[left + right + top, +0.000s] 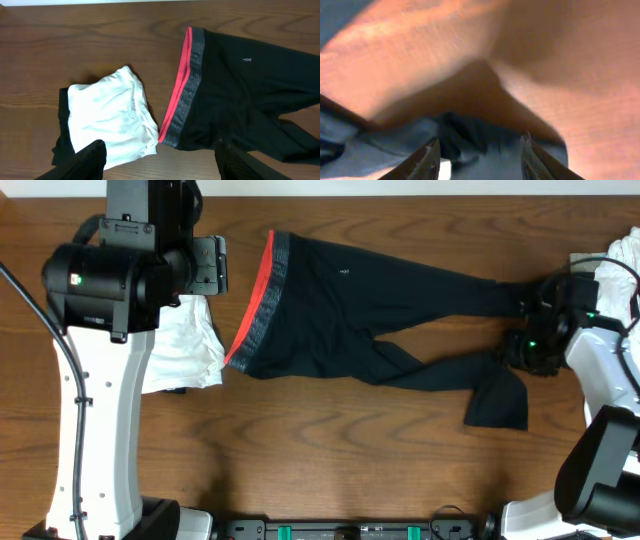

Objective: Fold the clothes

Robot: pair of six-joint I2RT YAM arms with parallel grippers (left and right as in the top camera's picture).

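Observation:
The right gripper grabs the long black trousers by the bunched fabric [497,385] near the bent leg's end next, to pull that leg straight.
The long black trousers [350,300] lie spread across the table, with the grey-and-red waistband [262,300] at the left and the legs running right. My right gripper [522,328] is at the leg ends. In the right wrist view its jaws [480,142] stand apart over the dark trouser fabric [470,135], gripping nothing. My left gripper [215,265] hangs open above the table's far left. In its own view the gripper [160,150] is above the gap between a folded white garment [110,120] and the waistband [185,85].
A black garment [62,125] lies under the folded white one [185,345] at the left. More white cloth [620,265] sits at the far right edge behind the right arm. Bare wood table [330,450] runs along the front.

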